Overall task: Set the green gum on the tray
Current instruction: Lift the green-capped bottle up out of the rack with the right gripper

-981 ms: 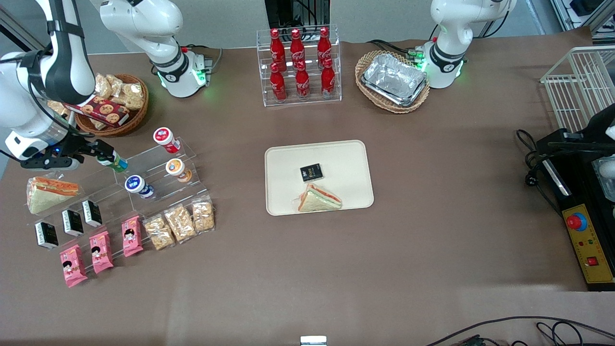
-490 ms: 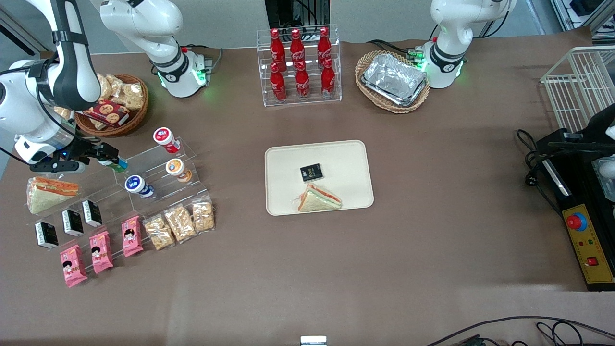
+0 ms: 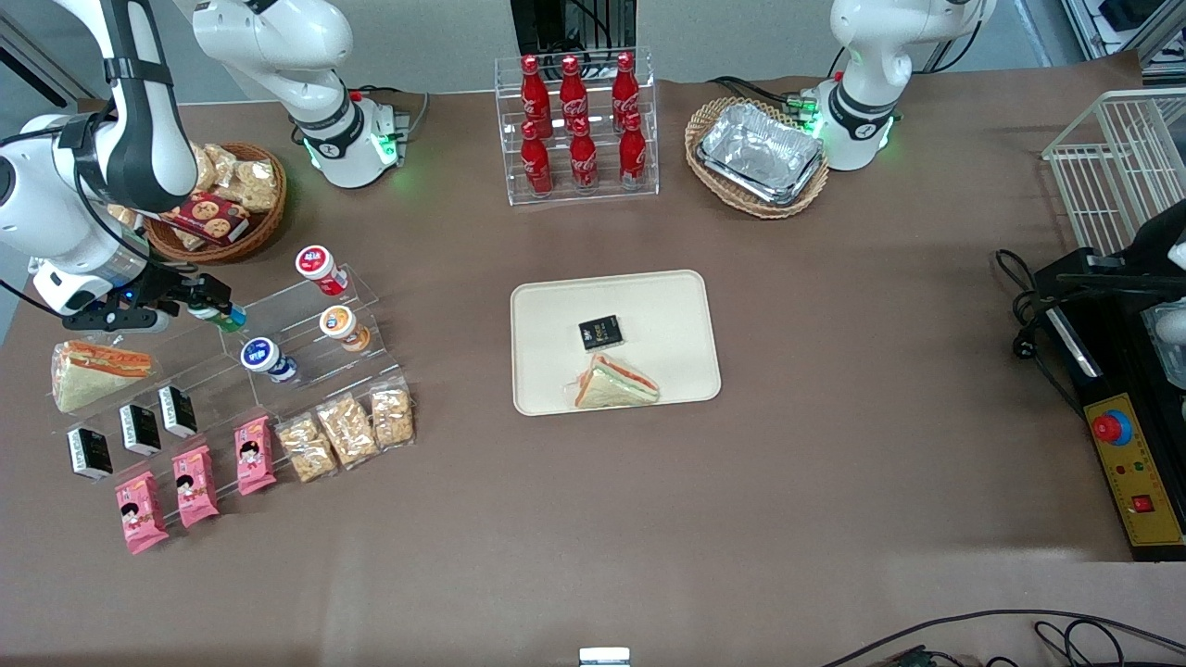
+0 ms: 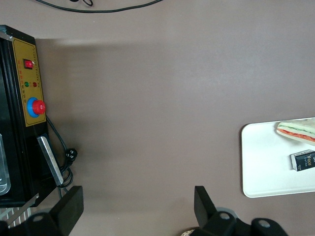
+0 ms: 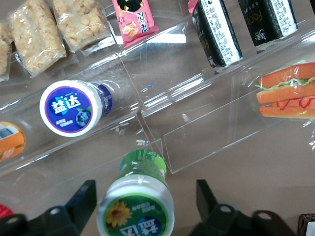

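Observation:
The green gum bottle goes on the tray, so my right gripper grabs it next by its white-rimmed lid end (image 5: 136, 201).
The green gum (image 3: 225, 318), a small green bottle with a white-rimmed green label on its lid (image 5: 140, 201), lies on its side on the clear acrylic step stand (image 3: 296, 306). My right gripper (image 3: 213, 304) is at the gum's lid end and stands open. In the right wrist view its black fingers (image 5: 82, 197) flank the lid with a gap on each side of the gripper (image 5: 143, 195). The cream tray (image 3: 667, 296) lies mid-table, toward the parked arm from the stand, and its edge shows as a pale tray (image 4: 261, 162) in the left wrist view.
A blue-lidded bottle (image 5: 74, 108) and an orange-lidded one (image 3: 339, 324) lie on the lower steps, a red-lidded one (image 3: 317, 263) higher up. A sandwich (image 3: 93, 371), black packets and snack bags fill the stand. The tray holds a black packet (image 3: 599, 332) and a sandwich (image 3: 614, 384).
My right arm has shifted a little toward the green gum, bringing the open fingers closer round its lid. The gum has not moved.

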{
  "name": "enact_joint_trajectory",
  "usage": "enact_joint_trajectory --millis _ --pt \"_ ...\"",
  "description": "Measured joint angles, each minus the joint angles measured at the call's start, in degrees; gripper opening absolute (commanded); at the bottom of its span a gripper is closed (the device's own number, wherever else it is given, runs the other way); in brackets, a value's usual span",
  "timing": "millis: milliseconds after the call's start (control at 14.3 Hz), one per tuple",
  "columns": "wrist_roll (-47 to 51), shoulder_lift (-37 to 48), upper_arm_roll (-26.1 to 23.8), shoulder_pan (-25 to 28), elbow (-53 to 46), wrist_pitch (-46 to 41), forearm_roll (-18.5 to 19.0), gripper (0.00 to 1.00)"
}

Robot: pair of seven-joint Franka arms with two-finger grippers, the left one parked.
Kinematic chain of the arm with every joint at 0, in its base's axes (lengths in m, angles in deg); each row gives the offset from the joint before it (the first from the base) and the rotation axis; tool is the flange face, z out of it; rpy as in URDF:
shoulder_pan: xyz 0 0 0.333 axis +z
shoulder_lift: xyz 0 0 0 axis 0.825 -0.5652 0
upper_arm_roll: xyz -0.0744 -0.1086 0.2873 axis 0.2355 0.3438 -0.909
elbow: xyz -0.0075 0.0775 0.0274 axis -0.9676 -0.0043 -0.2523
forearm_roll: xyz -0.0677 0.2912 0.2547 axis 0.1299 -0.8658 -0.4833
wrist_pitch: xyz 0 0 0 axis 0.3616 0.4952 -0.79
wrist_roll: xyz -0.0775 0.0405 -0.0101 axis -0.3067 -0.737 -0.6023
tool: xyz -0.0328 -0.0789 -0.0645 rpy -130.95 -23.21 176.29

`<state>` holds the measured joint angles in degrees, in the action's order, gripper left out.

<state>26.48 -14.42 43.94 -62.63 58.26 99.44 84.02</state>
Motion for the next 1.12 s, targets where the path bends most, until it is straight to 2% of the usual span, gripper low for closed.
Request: enact_joint_trajectory --millis 490,631,911,1121 --pt "0.01 0.29 -0.11 0.01 0.28 -0.46 0.0 0.62" --pt "0.01 0.29 -0.11 0.01 0.47 -0.54 0.0 0.51" --pt "0.01 1.16 -0.21 0.01 0.2 -1.98 0.0 0.49" --pt "0.01 3.04 -0.82 0.03 -3.43 -8.0 0.0 0.49"
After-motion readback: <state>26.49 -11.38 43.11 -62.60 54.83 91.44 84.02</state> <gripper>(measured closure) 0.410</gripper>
